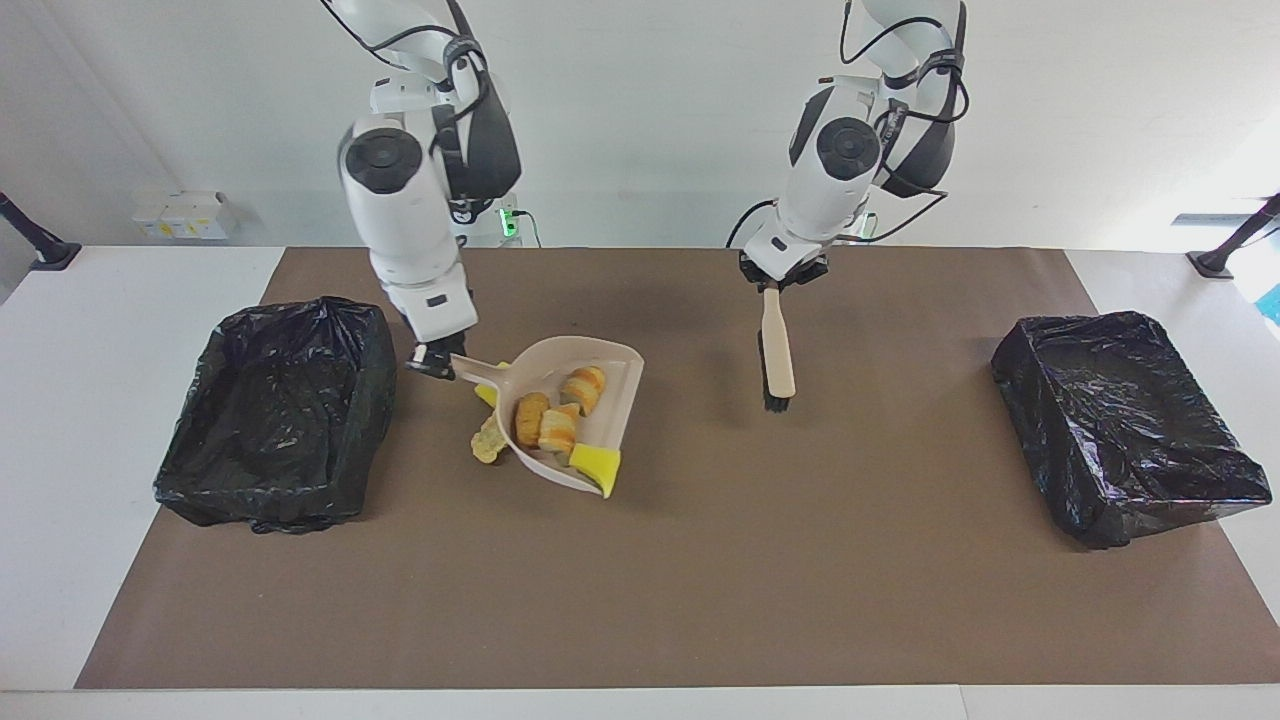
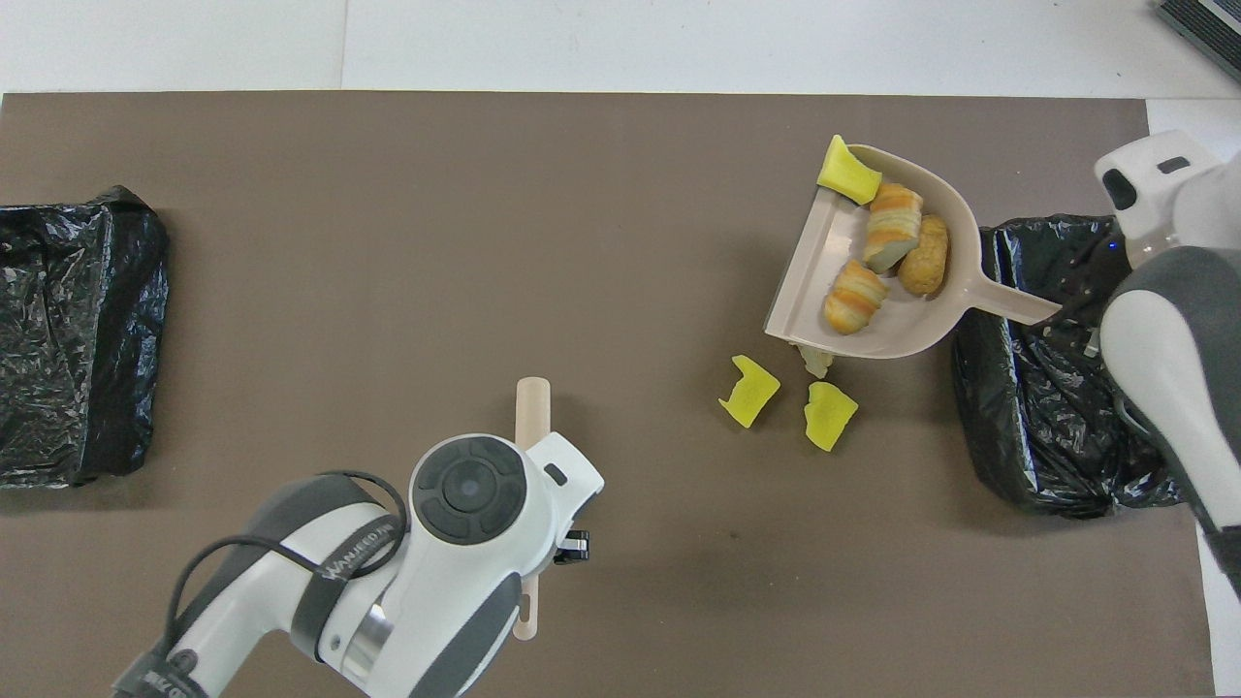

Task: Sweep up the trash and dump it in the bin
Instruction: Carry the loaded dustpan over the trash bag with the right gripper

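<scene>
My left gripper should keep hold of the hand brush (image 2: 532, 409) and move it about 6 cm back toward my base and about 4 cm down until the brush touches the brown mat, and only then let go. The brush hangs above it, apart from its shadow.
My right gripper (image 1: 432, 362) is shut on the handle of the beige dustpan (image 1: 612, 365), holding it tilted just above the mat beside a bin. In the pan (image 2: 817, 264) lie three bread lumps (image 2: 894, 226) and a yellow sponge bit (image 2: 847, 174) at its lip. On the mat by the pan lie two yellow sponge bits (image 2: 748, 391) (image 2: 830, 414) and a tan lump (image 2: 816, 361), partly under the pan. My left gripper (image 1: 772, 283) is shut on the beige hand brush (image 1: 778, 350) over the middle of the mat, bristles down.
A black-bag-lined bin (image 1: 280, 410) stands at the right arm's end of the table, close to the dustpan handle. A second lined bin (image 1: 1120, 420) stands at the left arm's end. A brown mat (image 1: 700, 580) covers the table.
</scene>
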